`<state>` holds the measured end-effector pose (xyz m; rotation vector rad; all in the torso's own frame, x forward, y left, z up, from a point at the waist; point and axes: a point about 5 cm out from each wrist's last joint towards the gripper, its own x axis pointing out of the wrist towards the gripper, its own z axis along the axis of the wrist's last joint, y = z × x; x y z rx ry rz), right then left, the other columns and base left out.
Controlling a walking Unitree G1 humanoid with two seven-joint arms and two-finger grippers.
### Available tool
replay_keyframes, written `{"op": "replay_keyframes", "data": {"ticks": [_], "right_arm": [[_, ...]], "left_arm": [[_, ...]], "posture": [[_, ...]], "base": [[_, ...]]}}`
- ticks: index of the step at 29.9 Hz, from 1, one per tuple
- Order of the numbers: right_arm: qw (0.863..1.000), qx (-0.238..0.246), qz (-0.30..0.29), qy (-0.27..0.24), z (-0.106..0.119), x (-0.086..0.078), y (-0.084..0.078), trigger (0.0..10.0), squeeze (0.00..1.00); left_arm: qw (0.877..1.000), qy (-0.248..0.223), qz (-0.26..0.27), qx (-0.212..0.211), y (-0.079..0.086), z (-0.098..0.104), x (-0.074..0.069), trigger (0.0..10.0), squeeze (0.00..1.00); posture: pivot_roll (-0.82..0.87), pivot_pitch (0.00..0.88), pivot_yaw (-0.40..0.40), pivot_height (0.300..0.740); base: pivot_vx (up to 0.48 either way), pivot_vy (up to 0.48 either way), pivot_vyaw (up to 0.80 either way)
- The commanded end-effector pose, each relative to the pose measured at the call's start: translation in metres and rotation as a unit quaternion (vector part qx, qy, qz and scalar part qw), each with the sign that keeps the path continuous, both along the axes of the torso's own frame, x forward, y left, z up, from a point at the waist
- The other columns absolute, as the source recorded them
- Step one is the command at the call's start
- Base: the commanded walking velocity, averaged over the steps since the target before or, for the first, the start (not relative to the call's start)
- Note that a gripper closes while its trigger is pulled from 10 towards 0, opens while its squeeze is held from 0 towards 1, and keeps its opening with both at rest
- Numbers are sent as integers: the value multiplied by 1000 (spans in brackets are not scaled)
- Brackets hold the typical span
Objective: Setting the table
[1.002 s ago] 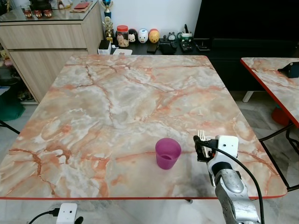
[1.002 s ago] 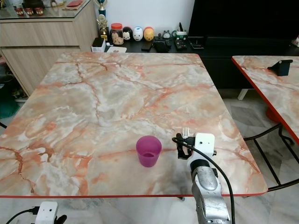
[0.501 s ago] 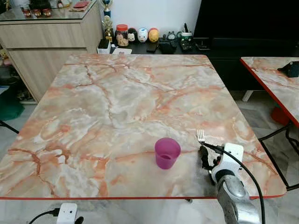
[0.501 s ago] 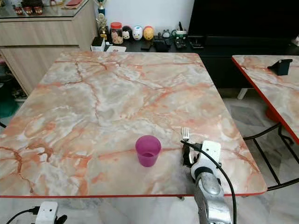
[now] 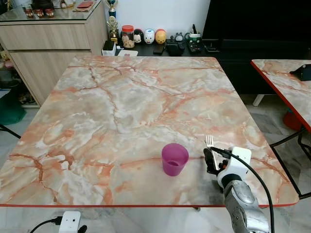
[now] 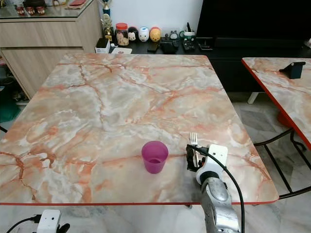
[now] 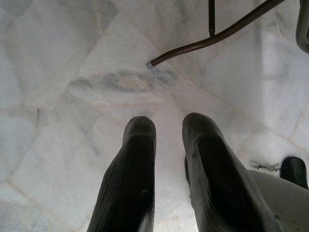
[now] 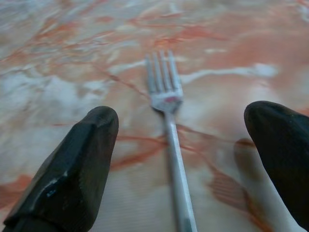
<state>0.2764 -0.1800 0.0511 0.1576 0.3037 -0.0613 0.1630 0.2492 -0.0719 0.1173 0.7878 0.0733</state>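
I should grab the silver fork (image 8: 166, 96) next with my right gripper to set the table, holding it by its slim handle (image 8: 175, 154), just below the fork's tines.
A silver fork (image 5: 210, 143) lies flat on the marble table (image 5: 121, 107), near the front right corner, tines pointing to the far side. My right gripper (image 5: 213, 159) is low over its handle, open, and the fork (image 8: 166, 96) rests on the table between the two black fingers (image 8: 77, 164) without being touched by them. A purple plastic cup (image 5: 175, 158) stands upright just left of the fork. My left gripper (image 7: 166, 128) hangs idle over the tiled floor with a narrow gap between its fingers.
A second marble table (image 5: 284, 85) stands to the right with a black object (image 5: 303, 72) on it, and a metal frame (image 5: 286, 141) fills the gap between the tables. A wooden sideboard (image 5: 48, 41) and a dark cabinet with jars and figurines (image 5: 146, 36) stand behind.
My right gripper came down from above the table to the fork; the fork still lies on the surface. The cup has not moved.
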Motion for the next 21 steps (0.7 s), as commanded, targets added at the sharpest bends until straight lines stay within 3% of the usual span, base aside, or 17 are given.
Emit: {"op": "replay_keyframes", "data": {"ticks": [1, 13, 14, 15, 16, 21], "right_arm": [[1000, -8, 8, 7, -2, 1, 0, 10000, 0], [998, -19, -18, 52, -17, -2, -8, 10000, 0], [998, -22, -18, 54, -17, -2, -8, 9176, 0], [998, -23, -19, 55, -18, -2, -9, 9176, 0], [998, -25, -19, 60, -19, -3, -9, 0, 0], [995, -52, -2, 88, -23, -5, -11, 0, 0]], "left_arm": [[1000, 1, -1, -3, -1, 0, 0, 10000, 0], [1000, 5, -5, -14, -5, -2, -2, 10000, 0], [1000, 5, -4, -14, -5, -2, -2, 10000, 0], [1000, 5, -4, -15, -5, -2, -2, 10000, 0], [1000, 5, -4, -15, -5, -3, -2, 10000, 0], [1000, 8, -5, -18, -5, -3, -3, 10000, 0]], "posture": [[41, 0, -21, 724], [44, 0, -25, 724], [46, 0, -26, 724], [46, 0, -26, 724], [46, 0, -26, 724], [46, 0, -27, 724]], "base": [[0, 0, 0], [0, 0, 0], [0, 0, 0], [0, 0, 0], [0, 0, 0], [0, 0, 0]]}}
